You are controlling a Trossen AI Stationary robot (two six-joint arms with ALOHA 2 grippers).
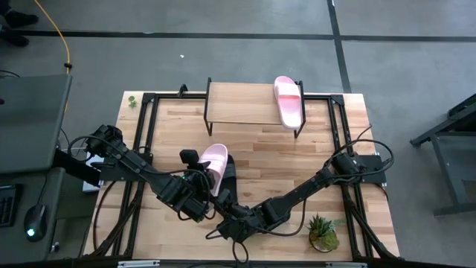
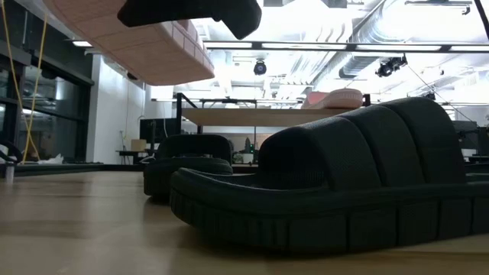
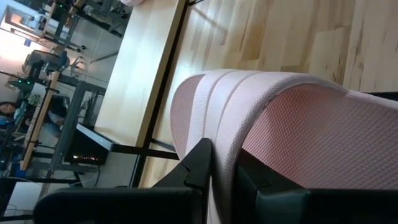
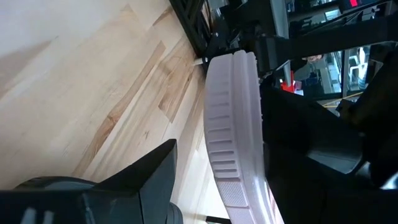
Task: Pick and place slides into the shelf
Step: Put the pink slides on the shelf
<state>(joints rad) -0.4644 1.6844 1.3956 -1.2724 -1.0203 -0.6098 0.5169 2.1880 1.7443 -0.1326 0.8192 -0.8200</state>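
The pink slide's ribbed sole (image 4: 227, 155) sits between both fingers of my right gripper, so it is time to close now and closing would catch the slide.
My left gripper (image 1: 202, 179) is shut on a light pink slide (image 1: 215, 164) and holds it in the air above the middle of the table; in the low view its ribbed sole (image 2: 145, 46) floats high. Two black slides (image 2: 321, 183) (image 2: 187, 164) lie flat on their soles on the table below; in the high view I make out only one black slide (image 1: 229, 176). The second pink slide (image 1: 288, 100) lies on the right end of the shelf (image 1: 245, 104). My right gripper (image 1: 223, 216) is open near the table's near edge, close to the black slide's near end, touching nothing. My left gripper pinches the pink slide's wide strap at its edge (image 3: 219, 146), one finger (image 3: 198, 167) inside under the strap and the other finger (image 3: 267, 186) on its outer face. The slide is lifted clear of the table, sole roughly level.
A small potted plant (image 1: 323, 234) stands near the table's near right corner. Black frame rails (image 1: 145, 141) run along the table's left and right sides. Bare wood lies between the slides and the shelf, and the shelf's left part is bare.
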